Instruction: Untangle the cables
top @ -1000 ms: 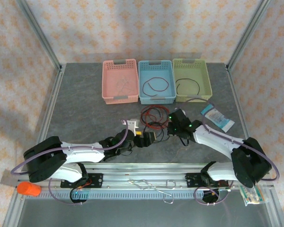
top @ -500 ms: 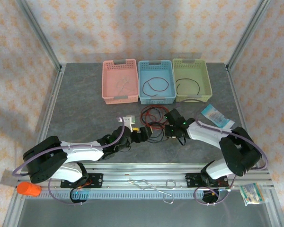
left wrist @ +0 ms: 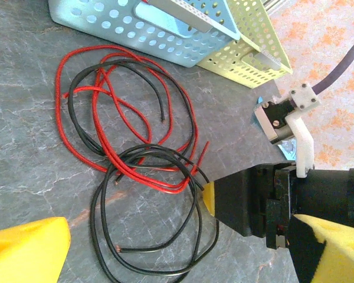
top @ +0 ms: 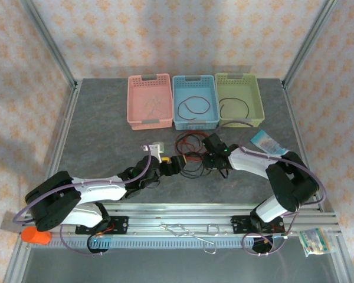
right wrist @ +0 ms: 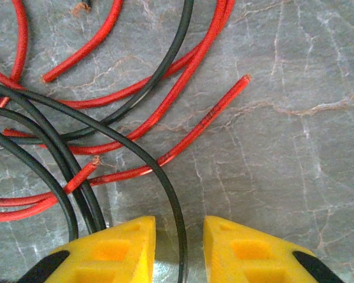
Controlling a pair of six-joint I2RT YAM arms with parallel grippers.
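My right gripper will next grab the lone black piece of cable [right wrist: 181, 237] at the outer edge of the tangle, clear of the red ones.
The cables [top: 190, 151] lie as a tangle of red and black loops on the grey table, in front of the blue basket. In the right wrist view, red strands [right wrist: 183, 82] cross black ones [right wrist: 59, 153]. My right gripper [right wrist: 179, 227] is down at the tangle's right edge, slightly open. One black strand [right wrist: 172, 194] runs loose through the gap between its yellow fingers. My left gripper [left wrist: 180, 236] hovers wide open at the tangle's near-left side, holding nothing. From there I see red loops [left wrist: 106, 141], black loops [left wrist: 153, 236] and my right gripper's yellow fingertip [left wrist: 209, 197].
Three baskets stand in a row behind the tangle: pink [top: 131, 106], blue [top: 176, 106] and green [top: 260, 103]. Each holds a loose wire. A blue packet [top: 270, 146] lies behind my right arm. An orange object [top: 35, 236] sits at the near left rail.
My right gripper has slid left into the tangle's edge, and its jaws have parted a little around a black strand. The left gripper has shifted slightly left and away, still open.
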